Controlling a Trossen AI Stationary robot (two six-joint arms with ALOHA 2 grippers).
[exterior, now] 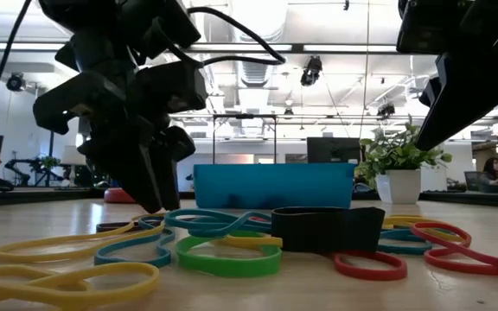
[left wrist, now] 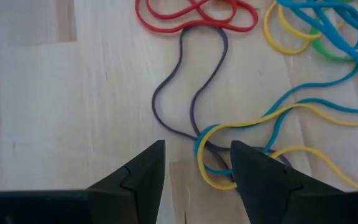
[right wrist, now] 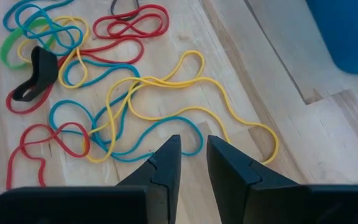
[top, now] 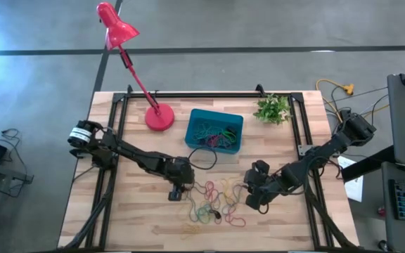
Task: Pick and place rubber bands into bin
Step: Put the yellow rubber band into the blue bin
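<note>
My left gripper grabs the yellow rubber band's looped end (left wrist: 205,168) next, to place the rubber band into the teal bin.
Several rubber bands (top: 213,204) in red, yellow, teal, green and black lie loose on the wooden table, near side of the teal bin (top: 214,131), which holds more bands. My left gripper (top: 178,191) is open and low at the pile's left edge. In the left wrist view its fingers (left wrist: 197,171) stand on either side of a crossed yellow and teal band (left wrist: 207,163), next to a dark band (left wrist: 191,93). My right gripper (top: 255,202) hangs above the pile's right side, open by a narrow gap (right wrist: 192,158), over yellow and teal loops (right wrist: 160,115).
A red lamp stands with its base (top: 159,117) left of the bin, and a small potted plant (top: 273,109) right of it. A black cable loop (top: 204,158) sticks out from my left arm, in the air in front of the bin. Black frame rails (top: 121,119) run along the table's sides.
</note>
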